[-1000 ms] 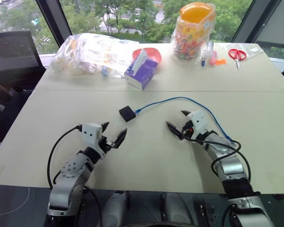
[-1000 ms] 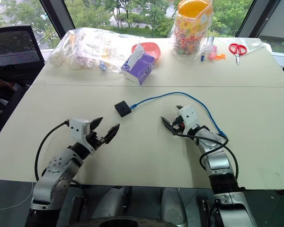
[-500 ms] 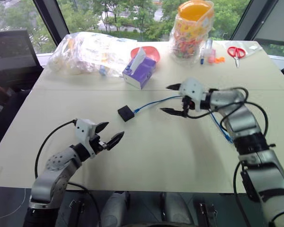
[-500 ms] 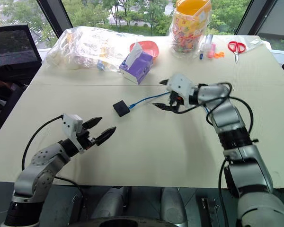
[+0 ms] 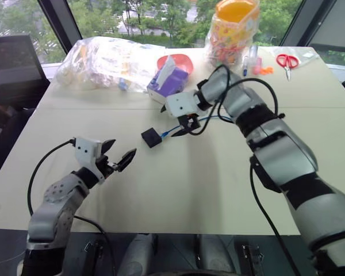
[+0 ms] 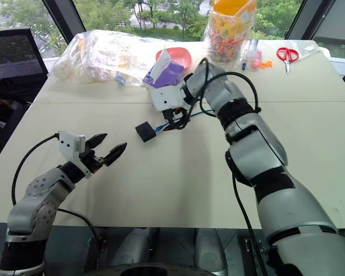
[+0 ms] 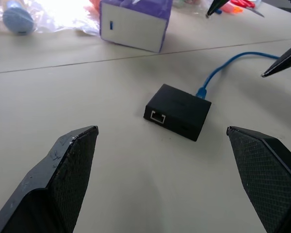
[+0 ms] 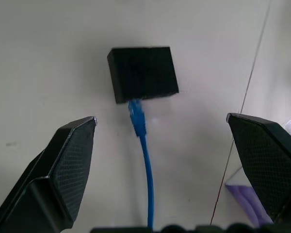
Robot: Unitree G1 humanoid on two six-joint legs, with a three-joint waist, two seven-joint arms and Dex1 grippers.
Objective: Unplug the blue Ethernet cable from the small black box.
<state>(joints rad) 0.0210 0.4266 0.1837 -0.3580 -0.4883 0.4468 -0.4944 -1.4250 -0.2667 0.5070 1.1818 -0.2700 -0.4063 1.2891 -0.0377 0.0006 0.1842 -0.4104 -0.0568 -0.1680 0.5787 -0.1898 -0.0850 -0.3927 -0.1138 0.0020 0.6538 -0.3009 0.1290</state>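
Observation:
I will lower my right gripper and close it on the blue plug next, because it still hangs open above the cable and the plug is still in the small black box.
The small black box lies flat near the middle of the beige table. The blue Ethernet cable is plugged into the box's right-hand side and trails off to the right, passing beneath my right arm. My right gripper hangs open just above the plug and points down at it, one finger on each side of the cable and clear of it. Nearer the table's front, left of the box, my left gripper is open and empty. It is aimed at the box, whose empty port faces it.
A purple tissue box stands just behind the black box. At the back of the table are a clear plastic bag, a red bowl, a candy jar, pens and red scissors. A black chair stands at the left.
My right arm has swung up and to the left across the table and turned its gripper downward over the cable's plug. My left gripper has drifted a little to the left. Both stayed open.

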